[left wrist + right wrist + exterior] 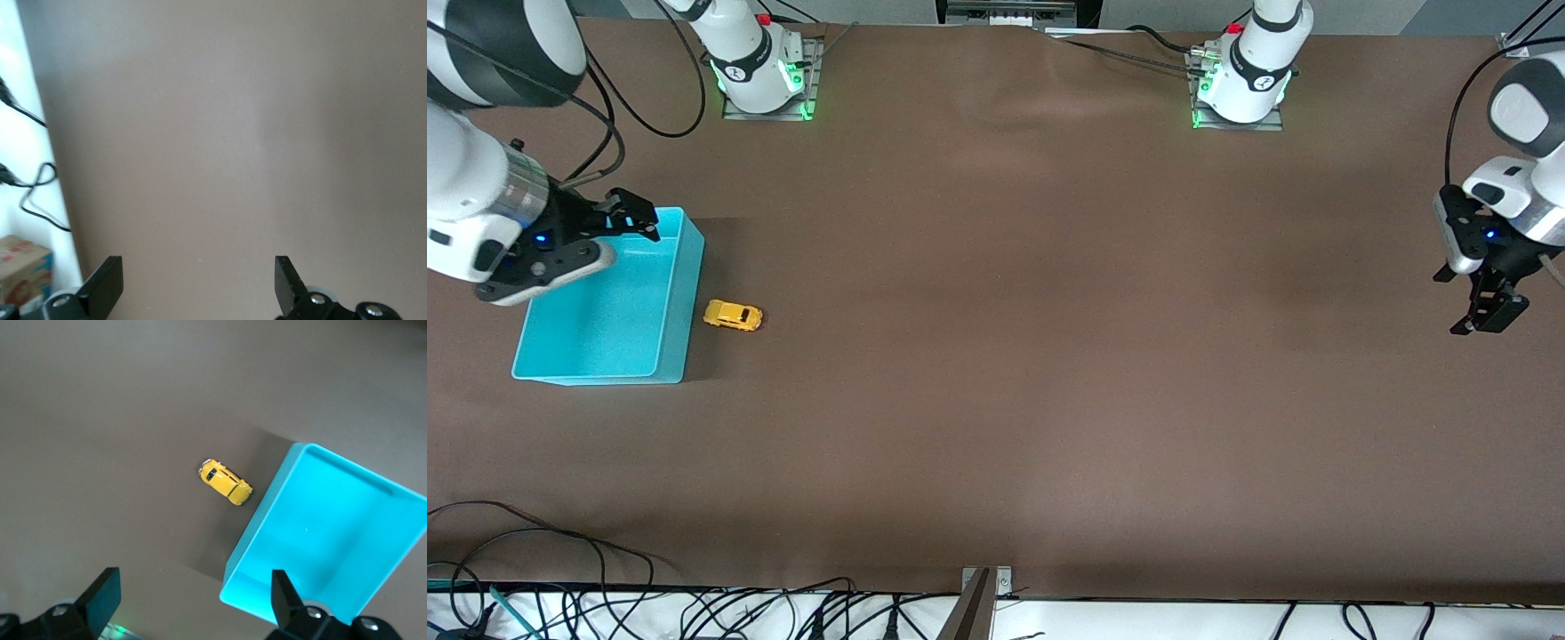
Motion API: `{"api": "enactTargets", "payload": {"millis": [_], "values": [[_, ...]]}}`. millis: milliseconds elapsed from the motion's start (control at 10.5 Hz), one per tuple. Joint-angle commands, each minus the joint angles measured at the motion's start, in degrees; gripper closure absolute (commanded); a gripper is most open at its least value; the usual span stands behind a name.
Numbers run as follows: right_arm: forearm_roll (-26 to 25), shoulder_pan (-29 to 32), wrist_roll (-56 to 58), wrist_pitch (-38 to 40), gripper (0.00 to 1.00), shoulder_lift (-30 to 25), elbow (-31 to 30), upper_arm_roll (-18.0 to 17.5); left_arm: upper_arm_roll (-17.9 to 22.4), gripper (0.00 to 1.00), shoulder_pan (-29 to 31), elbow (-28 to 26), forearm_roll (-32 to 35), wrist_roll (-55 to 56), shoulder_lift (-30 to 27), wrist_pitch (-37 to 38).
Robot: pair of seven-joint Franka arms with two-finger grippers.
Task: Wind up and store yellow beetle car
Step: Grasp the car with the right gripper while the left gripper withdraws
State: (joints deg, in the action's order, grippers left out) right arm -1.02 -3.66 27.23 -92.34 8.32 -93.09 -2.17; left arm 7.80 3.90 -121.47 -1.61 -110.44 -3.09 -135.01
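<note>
The right gripper grabs the yellow beetle car by its sides next, to store it in the turquoise bin.
The yellow beetle car stands on the brown table, just beside the turquoise bin on the side toward the left arm's end. The bin holds nothing. My right gripper hangs open over the bin's edge nearest the robots' bases, with nothing between its fingers. At the left arm's end of the table my left gripper waits open over bare table, holding nothing.
Black cables trail along the table's edge nearest the front camera, and a metal bracket sits at that edge's middle. The arm bases stand at the edge farthest from the camera. A cardboard box lies off the table.
</note>
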Motion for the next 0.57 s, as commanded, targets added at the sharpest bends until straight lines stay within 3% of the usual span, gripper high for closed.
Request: {"api": "enactTargets", "payload": {"millis": [0,191,287,478], "values": [[-0.64,-0.55,16.3,-6.5,0.0,-0.41,-7.17,-0.02,0.37,0.0,-1.0,4.82,-1.82,6.05,-2.09,7.44],[-0.91,-0.99,23.63,-10.04,0.0,-0.06,-12.62,-0.02,0.29,0.0,-1.09,11.14,-1.39,22.21,-2.97,18.93],[-3.61,-1.34,23.92,-12.84,0.0,-0.06,-14.99,-0.02,0.28,0.0,-1.35,15.0,-0.95,28.02,-2.98,25.34],[-6.62,-3.09,23.92,-22.65,0.0,-0.06,-21.57,-0.11,0.37,0.0,-1.88,19.67,0.28,37.79,-2.98,32.84]]}}
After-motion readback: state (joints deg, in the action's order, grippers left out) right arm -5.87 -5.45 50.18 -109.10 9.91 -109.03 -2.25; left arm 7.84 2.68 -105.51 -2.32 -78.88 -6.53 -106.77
